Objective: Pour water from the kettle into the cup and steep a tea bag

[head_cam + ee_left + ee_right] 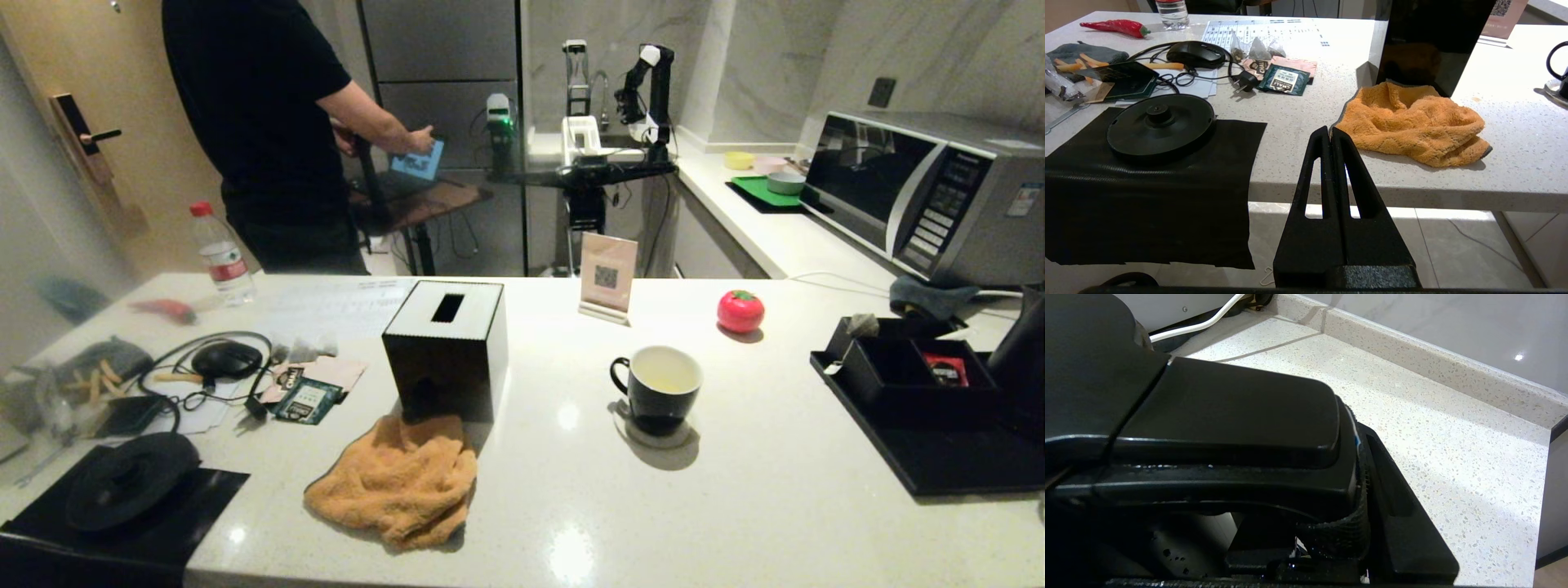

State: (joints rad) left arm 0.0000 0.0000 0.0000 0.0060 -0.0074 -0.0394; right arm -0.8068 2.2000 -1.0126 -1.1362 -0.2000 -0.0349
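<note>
The kettle is resting with its lower part [1021,407] on the black tray [939,465], so the right gripper needs to open now.
The black cup [657,388] with a white inside stands on a small coaster at the middle of the counter, and its bottom looks pale yellow. Only a slice of the black kettle [1019,359] shows at the far right edge, above the black tray [939,465]. In the right wrist view my right gripper [1306,486] is shut around the kettle [1220,412] at its handle; one finger [1404,506] presses the handle's side and the other is hidden. A pale tea bag [861,325] sits on the organiser's corner. My left gripper [1330,132] is shut and empty, above the counter's front edge.
A black tissue box [447,347] and an orange towel [400,482] lie left of the cup. The kettle base [131,478] rests on a black mat at front left. A red round object [740,310], a QR sign [606,276], a microwave [931,192] and a person [261,122] are behind.
</note>
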